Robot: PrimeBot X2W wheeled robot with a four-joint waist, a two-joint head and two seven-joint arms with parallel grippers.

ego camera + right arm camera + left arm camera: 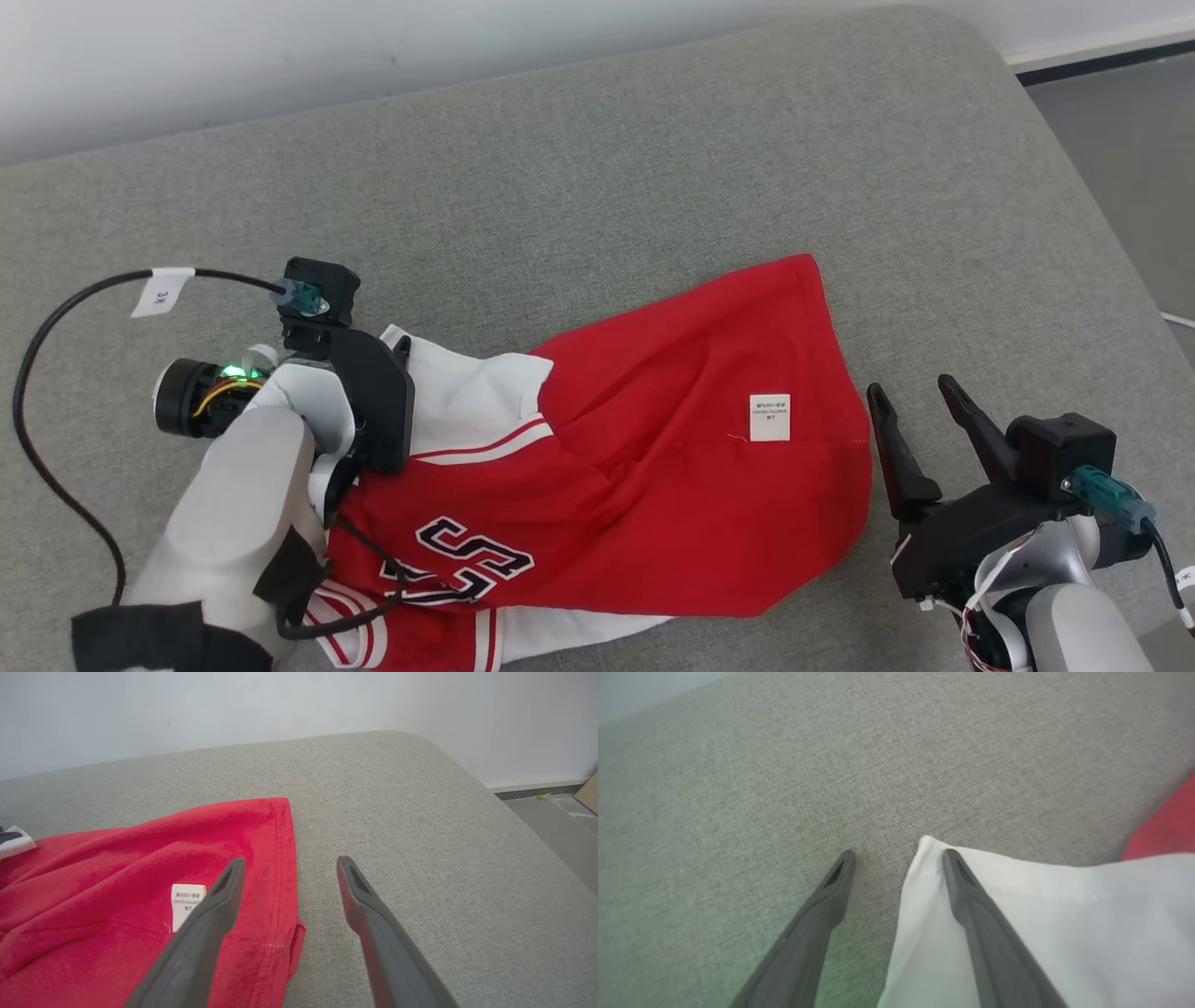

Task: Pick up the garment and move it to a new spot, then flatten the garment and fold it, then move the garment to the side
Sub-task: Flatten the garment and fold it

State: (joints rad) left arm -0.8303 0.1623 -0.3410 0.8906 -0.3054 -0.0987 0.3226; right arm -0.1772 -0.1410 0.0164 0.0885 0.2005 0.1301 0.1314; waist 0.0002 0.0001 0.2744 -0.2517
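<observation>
Next, my left gripper pinches the garment by its white sleeve tip, which pokes out onto empty cushion while the red body [695,482] lies slack.
The garment [653,448] is a red jersey with white sleeves and dark lettering, lying crumpled on the grey cushion [653,140]. A white care label [769,416] faces up near its right hem. My left gripper [899,855] is open at the tip of the white sleeve [1064,914]: one finger lies over the cloth, the other over bare cushion. In the head view that sleeve corner shows just past the left gripper. My right gripper [910,387] is open just right of the red hem [280,858], one finger above the hem, the other above the cushion.
A black cable with a white tag [163,289] loops across the cushion left of my left arm. The cushion's rounded edge falls away at the right to a dark floor [1130,121]. A white wall [280,47] runs behind.
</observation>
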